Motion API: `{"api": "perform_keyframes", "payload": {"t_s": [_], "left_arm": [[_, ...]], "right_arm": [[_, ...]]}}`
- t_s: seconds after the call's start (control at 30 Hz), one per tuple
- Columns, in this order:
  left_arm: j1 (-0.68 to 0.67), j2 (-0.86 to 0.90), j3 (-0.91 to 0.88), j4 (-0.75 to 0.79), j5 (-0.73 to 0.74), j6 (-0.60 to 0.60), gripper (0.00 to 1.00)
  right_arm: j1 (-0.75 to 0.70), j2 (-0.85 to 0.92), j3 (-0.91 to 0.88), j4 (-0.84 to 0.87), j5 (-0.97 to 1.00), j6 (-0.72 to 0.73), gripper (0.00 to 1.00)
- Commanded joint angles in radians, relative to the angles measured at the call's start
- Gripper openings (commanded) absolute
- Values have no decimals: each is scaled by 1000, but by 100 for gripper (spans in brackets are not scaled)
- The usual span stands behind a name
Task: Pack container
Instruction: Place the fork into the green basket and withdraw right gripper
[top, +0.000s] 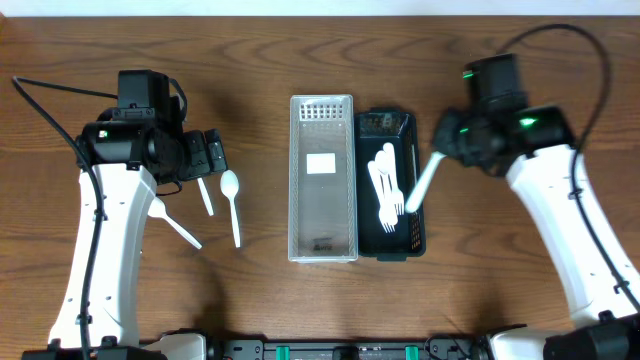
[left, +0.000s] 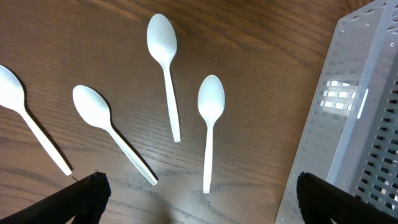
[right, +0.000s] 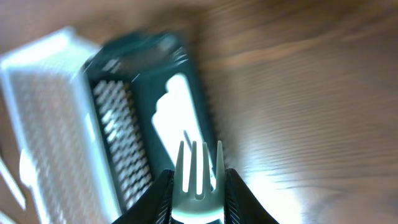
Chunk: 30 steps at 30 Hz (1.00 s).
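Note:
The tilted fork stays held by my right gripper for now, beside the dark container, since it would fall across the container's rim if I opened. I should move the gripper about 6 cm to the left and lower it about 4 cm first, then let go of the fork in the container.
Several white plastic spoons (left: 210, 124) lie on the wooden table left of a clear perforated container (top: 322, 235); in the overhead view they show at the left (top: 231, 200). My left gripper (left: 208, 205) is open and empty just above the spoons, also seen from overhead (top: 210, 155). A dark container (top: 415, 235) beside the clear one holds several white forks (top: 385, 185). My right gripper (top: 445, 145) is shut on a pale green fork (top: 423, 183), held tilted over the dark container's right rim. In the right wrist view the fork (right: 198, 165) sits between the fingers (right: 198, 190).
The clear container (left: 348, 124) is close on the right of my left gripper. It holds a white label and a small dark item near its front end. The right wrist view is blurred, showing the dark container (right: 149, 68) and the clear one (right: 50, 124).

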Motion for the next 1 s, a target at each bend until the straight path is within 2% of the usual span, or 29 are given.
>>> {"api": "perform_keyframes", "payload": {"t_s": [0.0,0.07,0.27,0.33,0.43,0.53,0.63,0.8,0.97], "left_arm": [[5,1,16,-3,-23,14,98],[5,1,16,-3,-23,14,98],[5,1,16,-3,-23,14,98],[5,1,16,-3,-23,14,98],[4,1,16,-3,-23,14,98],[5,1,16,-3,-23,14,98],[5,1,16,-3,-23,14,98],[4,-6,16,-8,-23,52,98],[-11,-8,16,-40,-23,51,98]], "right_arm": [[92,-2,8,-2,11,-71,19],[120,17,8,-7,11,-74,24],[152,124,8,-37,11,-109,25],[160,172,8,-26,10,-139,29],[170,222,8,-11,11,-165,41],[171,235,8,9,11,-180,59],[170,224,25,18,23,-190,62],[151,172,171,-48,174,-197,63],[55,107,339,-128,254,-234,75]]}}
